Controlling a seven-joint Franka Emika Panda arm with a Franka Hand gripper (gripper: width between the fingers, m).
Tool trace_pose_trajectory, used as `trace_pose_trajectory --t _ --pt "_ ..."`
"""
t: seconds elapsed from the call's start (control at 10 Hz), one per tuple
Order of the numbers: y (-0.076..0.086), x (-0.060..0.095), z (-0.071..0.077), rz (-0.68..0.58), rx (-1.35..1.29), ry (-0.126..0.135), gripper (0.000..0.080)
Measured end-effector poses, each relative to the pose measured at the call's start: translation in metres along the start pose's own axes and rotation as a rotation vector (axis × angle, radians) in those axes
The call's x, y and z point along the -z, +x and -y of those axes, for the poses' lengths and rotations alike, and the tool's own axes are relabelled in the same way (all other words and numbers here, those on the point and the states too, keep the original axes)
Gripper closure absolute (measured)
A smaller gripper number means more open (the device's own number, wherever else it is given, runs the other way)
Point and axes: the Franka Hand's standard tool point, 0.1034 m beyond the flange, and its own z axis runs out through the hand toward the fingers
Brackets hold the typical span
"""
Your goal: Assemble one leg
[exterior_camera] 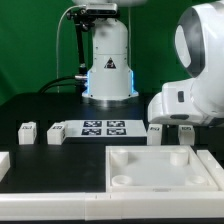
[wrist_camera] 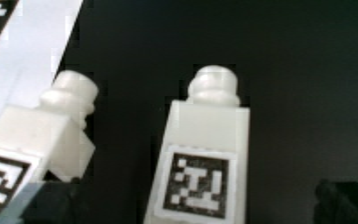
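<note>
The gripper grabs the white leg by its tagged body (exterior_camera: pixel 186 136) (wrist_camera: pixel 199 180) next, leaving the leg's rounded end free for the tray's corner socket.
In the wrist view, a white leg (wrist_camera: pixel 202 150) with a black-and-white tag lies on the black table between my two dark fingers (wrist_camera: pixel 345 196), with gaps on both sides. A second leg (wrist_camera: pixel 44 128) lies beside it, outside the jaws. My gripper (wrist_camera: pixel 197 205) is open and low over the table. In the exterior view, the gripper (exterior_camera: pixel 172 124) hangs by two legs (exterior_camera: pixel 155 132) (exterior_camera: pixel 186 132) on the right, and two more legs (exterior_camera: pixel 27 131) (exterior_camera: pixel 55 133) lie on the left.
The marker board (exterior_camera: pixel 100 128) lies mid-table, and its corner shows in the wrist view (wrist_camera: pixel 16 40). The large white tray piece (exterior_camera: pixel 120 158) with corner sockets lies in front. Another white part (exterior_camera: pixel 3 163) is at the exterior view's left edge. The robot base (exterior_camera: pixel 108 60) stands behind.
</note>
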Motion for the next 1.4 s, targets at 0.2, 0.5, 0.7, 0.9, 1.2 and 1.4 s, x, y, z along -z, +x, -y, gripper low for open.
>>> trace_pose_trajectory --t 0.2,0.5,0.7,0.9,1.2,1.4 --pt "0.005 -0.008 0.001 0.003 -0.001 0.001 0.0151" --pt "0.007 -0.011 0.001 0.0 -0.001 0.003 0.0151" --pt "0.007 -0.011 0.001 0.001 -0.001 0.003 0.0178" --pt "0.007 -0.011 0.001 -0.001 -0.001 0.003 0.0512" --pt "0.007 -0.01 0.001 -0.001 -0.001 0.003 0.0509" --pt "-0.002 0.0 -0.003 0.006 0.01 -0.001 0.0509"
